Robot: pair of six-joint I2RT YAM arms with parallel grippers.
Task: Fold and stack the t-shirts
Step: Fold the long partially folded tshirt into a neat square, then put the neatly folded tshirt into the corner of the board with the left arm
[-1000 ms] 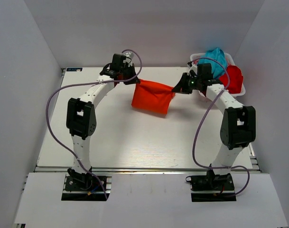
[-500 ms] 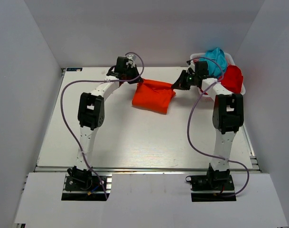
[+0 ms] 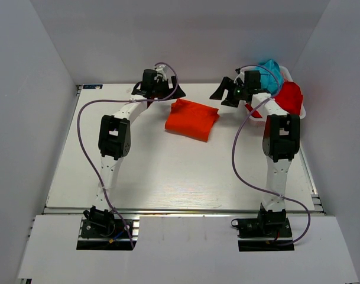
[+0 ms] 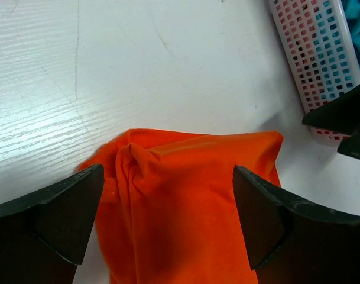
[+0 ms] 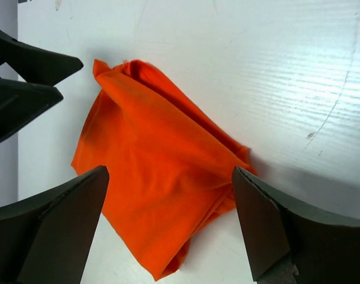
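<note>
My left gripper grabs the folded orange-red t-shirt's bunched back corner next, to stack the t-shirt while keeping the fold together.
The bright orange-red t-shirt (image 3: 191,119) lies folded in a loose bundle at the back middle of the table; it also fills the left wrist view (image 4: 191,201) and the right wrist view (image 5: 150,177). My left gripper (image 3: 171,93) hovers over its left back corner, jaws open and empty (image 4: 168,198). My right gripper (image 3: 222,93) hangs off its right back corner, also open and empty (image 5: 168,198). The teal-blue t-shirt (image 3: 269,72) and the deeper red t-shirt (image 3: 291,96) sit bunched in the basket.
The white plastic basket (image 3: 302,110) stands at the back right corner, close behind the right arm; its mesh wall (image 4: 313,53) shows in the left wrist view. White walls close in the table on three sides.
Both grippers have opened and let go of the orange-red t-shirt's back corners. The shirt has dropped and settled on the table. Both grippers have drawn slightly away from it.
</note>
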